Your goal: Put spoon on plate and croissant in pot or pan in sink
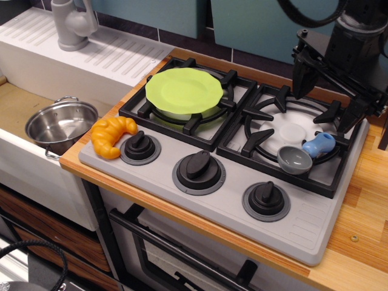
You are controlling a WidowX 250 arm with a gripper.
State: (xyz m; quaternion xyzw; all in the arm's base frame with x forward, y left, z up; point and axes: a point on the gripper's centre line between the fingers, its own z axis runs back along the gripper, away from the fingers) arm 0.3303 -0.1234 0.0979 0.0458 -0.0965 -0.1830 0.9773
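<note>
My gripper takes hold of the spoon by its light-blue handle (319,144) next. The spoon then goes onto the lime-green plate (183,91).
The spoon (303,154) lies on the right burner grate, grey bowl toward the front, light-blue handle toward the back right. The lime-green plate (183,91) rests on the left burner grate. The orange-yellow croissant (111,134) lies on the stove's front left corner, beside the left knob. The shiny steel pot (60,124) stands empty in the sink (15,106), just left of the croissant. My black gripper (327,100) hangs over the back of the right burner, above and behind the spoon, open and empty.
Three black knobs (199,165) line the grey stove front. A grey faucet (71,24) and ribbed white drainboard (121,54) sit behind the sink. Wooden counter (364,206) runs right of the stove. The oven door handle (182,254) is below.
</note>
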